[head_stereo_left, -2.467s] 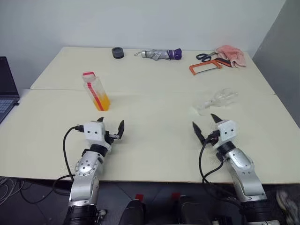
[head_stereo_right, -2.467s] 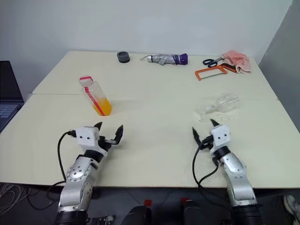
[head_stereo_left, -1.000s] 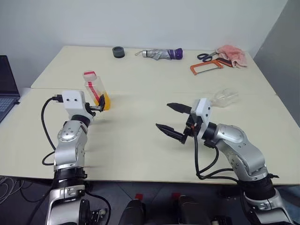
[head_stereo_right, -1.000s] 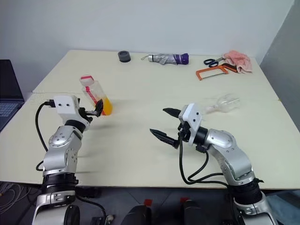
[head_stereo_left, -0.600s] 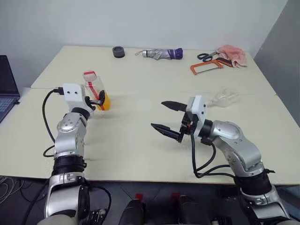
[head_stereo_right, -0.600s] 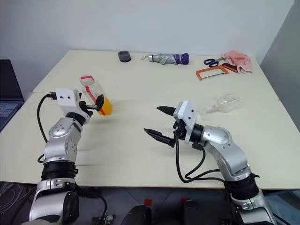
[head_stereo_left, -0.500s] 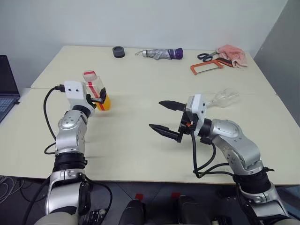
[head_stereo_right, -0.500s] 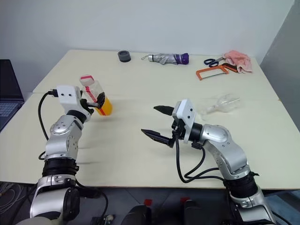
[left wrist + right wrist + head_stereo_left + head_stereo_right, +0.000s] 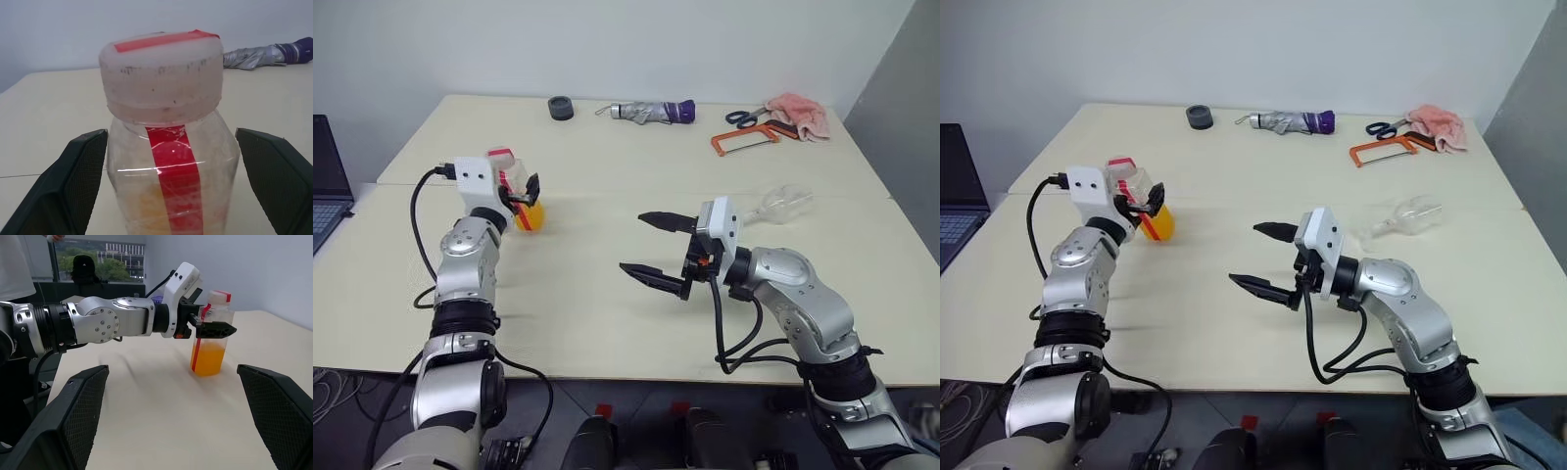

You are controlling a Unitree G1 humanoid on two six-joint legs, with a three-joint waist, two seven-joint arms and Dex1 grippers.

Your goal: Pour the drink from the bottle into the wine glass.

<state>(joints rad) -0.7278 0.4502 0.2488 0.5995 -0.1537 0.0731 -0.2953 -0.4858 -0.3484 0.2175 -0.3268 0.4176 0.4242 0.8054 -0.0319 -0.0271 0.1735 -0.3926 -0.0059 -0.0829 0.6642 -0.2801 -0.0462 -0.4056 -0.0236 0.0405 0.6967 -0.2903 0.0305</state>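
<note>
My fingers stand either side of the bottle's body below the pale cap. It is time for my left gripper to close now, as closing would catch the bottle.
The bottle stands upright at the left of the table, with a pale cap, a red strip and the orange drink in its lower part. My left gripper is open and straddles the bottle just below the cap. In the left wrist view the bottle sits between both fingers with a gap on each side. My right gripper is open and empty above the middle of the table, pointing towards the bottle. The wine glass lies on its side to the right of it.
A laptop sits off the table's left edge. Along the far edge lie a black tape roll, a folded umbrella, scissors, an orange hacksaw and a pink cloth.
My left gripper has moved forward and up from just short of the bottle until its fingers stand on either side of it. The right gripper has moved well to the left and up, staying open.
</note>
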